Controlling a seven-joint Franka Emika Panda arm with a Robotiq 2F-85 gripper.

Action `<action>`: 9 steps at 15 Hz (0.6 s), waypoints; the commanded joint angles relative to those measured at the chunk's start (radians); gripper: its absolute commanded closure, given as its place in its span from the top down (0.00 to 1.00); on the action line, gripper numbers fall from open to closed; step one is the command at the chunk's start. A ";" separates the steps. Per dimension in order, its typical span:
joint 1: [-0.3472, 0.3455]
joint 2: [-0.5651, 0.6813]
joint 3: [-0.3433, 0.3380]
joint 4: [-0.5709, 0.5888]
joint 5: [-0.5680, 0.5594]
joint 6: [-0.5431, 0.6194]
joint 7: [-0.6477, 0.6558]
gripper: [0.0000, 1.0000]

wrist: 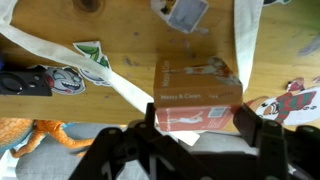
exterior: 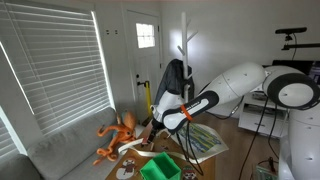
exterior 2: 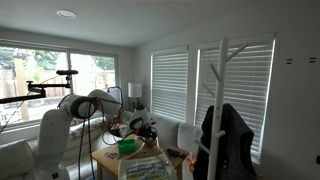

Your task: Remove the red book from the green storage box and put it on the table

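Note:
My gripper needs to move the red book inward and down before it lets go, because the book is hanging tilted over the couch-side edge of the tabletop.
In the wrist view my gripper is shut on the red book. Its cover is tan and red and reads "Messy & Clean". One finger presses each side of it. The book is over the wooden table, near the edge by the couch. In both exterior views the gripper hangs low over the table. The green storage box stands on the table a little apart from the gripper. The box is out of the wrist view.
An orange plush toy lies by the grey couch. A large printed sheet covers part of the table. White cloth straps and picture cards lie on the wood. A coat rack stands nearby.

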 commanded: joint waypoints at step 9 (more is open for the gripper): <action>-0.070 -0.184 0.001 -0.138 -0.217 -0.300 0.073 1.00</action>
